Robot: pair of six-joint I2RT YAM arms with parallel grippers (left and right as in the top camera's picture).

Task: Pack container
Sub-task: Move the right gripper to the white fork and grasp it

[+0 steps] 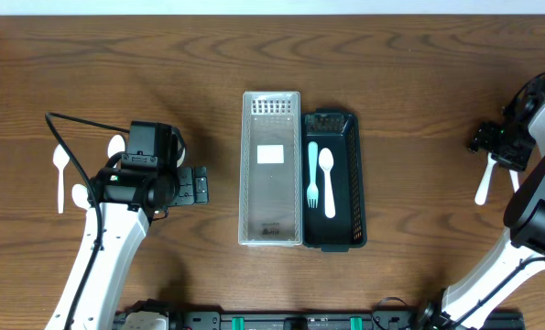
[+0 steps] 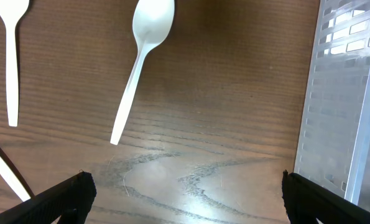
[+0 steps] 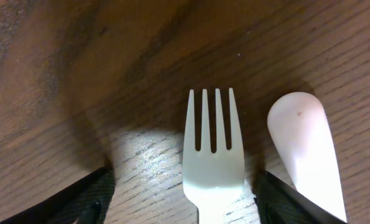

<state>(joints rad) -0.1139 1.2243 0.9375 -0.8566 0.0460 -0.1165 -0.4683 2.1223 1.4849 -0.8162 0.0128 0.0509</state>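
Note:
In the right wrist view my right gripper's fingers meet their shadows on the wood, so it is now time to close on the white fork's head [image 3: 213, 171].
A black container [image 1: 356, 183] at the table's centre holds a light blue fork [image 1: 313, 174] and a white spoon [image 1: 328, 181]. A clear plastic container [image 1: 272, 220] lies against its left side and also shows in the left wrist view [image 2: 343, 106]. My left gripper [image 1: 197, 186] is open and empty just left of the clear container [image 2: 185, 199]. White spoons [image 2: 141, 62] [image 2: 10, 56] lie on the wood beyond it. My right gripper [image 1: 496, 147] is at the far right, open [image 3: 183, 190], its fingers on either side of a white fork [image 3: 213, 155] lying on the table. Another white utensil [image 3: 303, 149] lies right of the fork.
Several white spoons lie at the far left in the overhead view [image 1: 59, 179] [image 1: 116, 147]. White utensil handles [image 1: 484, 181] stick out below the right gripper. The left arm's cable [image 1: 70, 147] loops over the left spoons.

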